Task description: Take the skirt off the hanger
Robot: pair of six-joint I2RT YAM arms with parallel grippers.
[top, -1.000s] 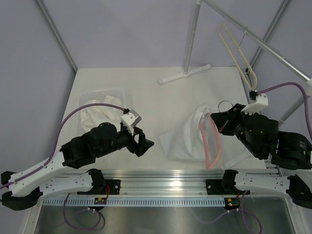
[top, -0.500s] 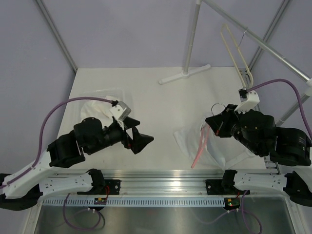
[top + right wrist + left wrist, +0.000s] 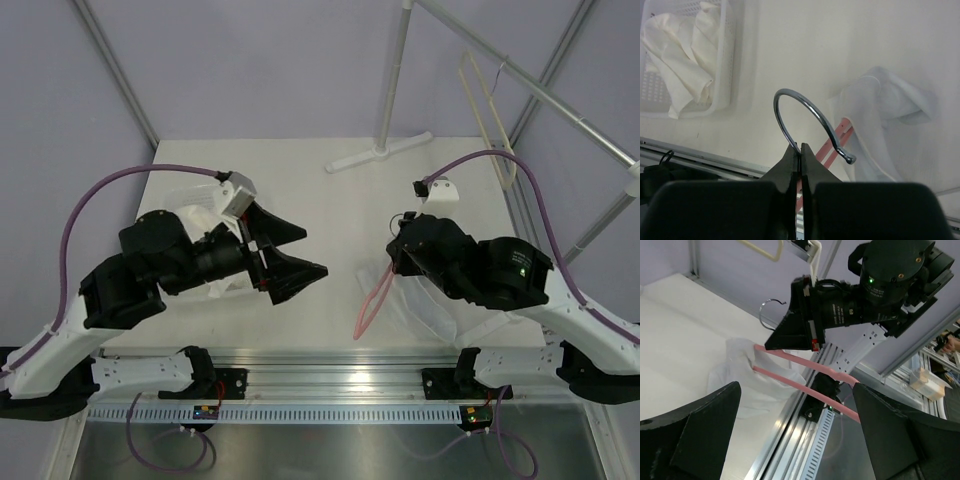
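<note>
Next, my left gripper grabs the pink hanger's bare end (image 3: pixel 362 324), leaving the skirt-draped end and hook free to remove the skirt (image 3: pixel 415 312).
The pink hanger (image 3: pixel 371 302) hangs tilted from its metal hook (image 3: pixel 799 106), and my right gripper (image 3: pixel 801 150) is shut on that hook above the table. The white skirt (image 3: pixel 415 312) still drapes from the hanger, its lower part on the table under the right arm. In the left wrist view the pink hanger's two bars (image 3: pixel 790 370) run through the skirt (image 3: pixel 742 377) below the right gripper (image 3: pixel 792 332). My left gripper (image 3: pixel 290 252) is open wide, empty, raised to the left of the hanger and facing it, with a gap between them.
A white mesh basket (image 3: pixel 725 60) holding cream cloth (image 3: pixel 675 50) sits under the left arm. A rack stand's base (image 3: pixel 378 152) lies at the back, with a cream hanger (image 3: pixel 485 110) on the rail. An aluminium rail (image 3: pixel 330 365) runs along the near edge.
The right arm has swung left with the hanger, while the skirt has shifted a little to the right. The left gripper has opened wider and risen toward the centre.
</note>
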